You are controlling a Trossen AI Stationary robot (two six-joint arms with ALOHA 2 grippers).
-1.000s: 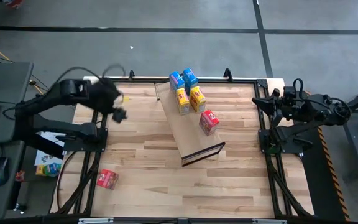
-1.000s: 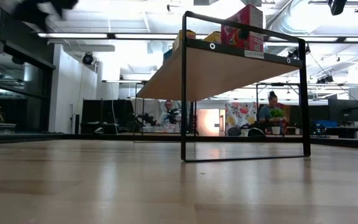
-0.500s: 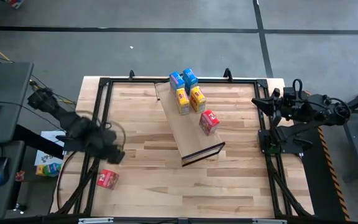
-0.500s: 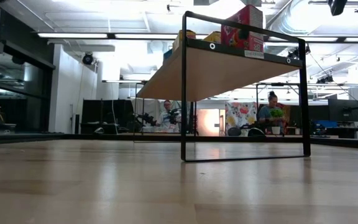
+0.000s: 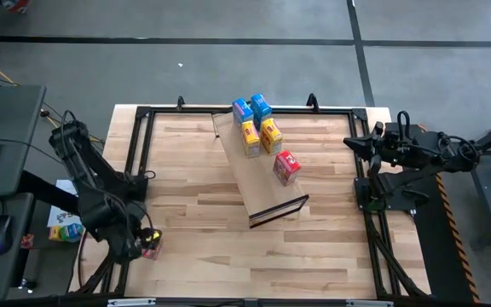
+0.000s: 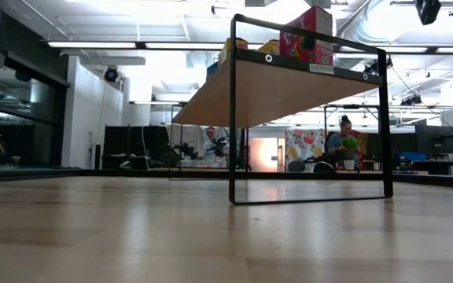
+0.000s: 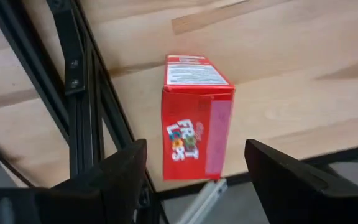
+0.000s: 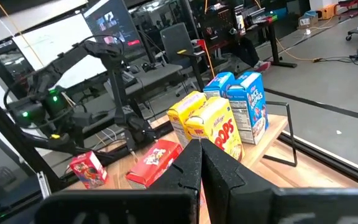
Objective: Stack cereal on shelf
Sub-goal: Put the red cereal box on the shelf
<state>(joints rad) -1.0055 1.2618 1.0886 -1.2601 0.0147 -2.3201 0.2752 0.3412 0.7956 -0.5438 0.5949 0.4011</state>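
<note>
My left gripper's fingertips are still above the red cereal box, so closing now would miss the box. My left gripper lowers, then closes on the box.
A red cereal box [image 7: 194, 134] lies on the wooden tabletop near its near-left corner, beside the black frame rail. My left gripper [image 5: 141, 242] is over it, open, with one finger [image 7: 126, 177] on each side of the box and not touching it. The tan shelf [image 5: 258, 179] runs slantwise at the table's middle, with its black frame lip [image 5: 278, 211] at the near end. On it stand two blue boxes [image 5: 251, 108], two yellow boxes [image 5: 261, 136] and a red box [image 5: 286, 167]. My right gripper [image 8: 201, 168] is shut and empty at the table's right edge.
Black frame rails [image 5: 139, 153] run along the table's left and right sides and its far edge. In the low view the shelf [image 6: 289, 86] stands raised on its black frame. People sit in the room beyond the table [image 6: 344, 145]. Bare tabletop lies near the front [image 5: 254, 256].
My left arm has swung from the table's far left toward its near-left corner and gone down over the red box, which has stayed where it was. The boxes on the shelf have not moved.
</note>
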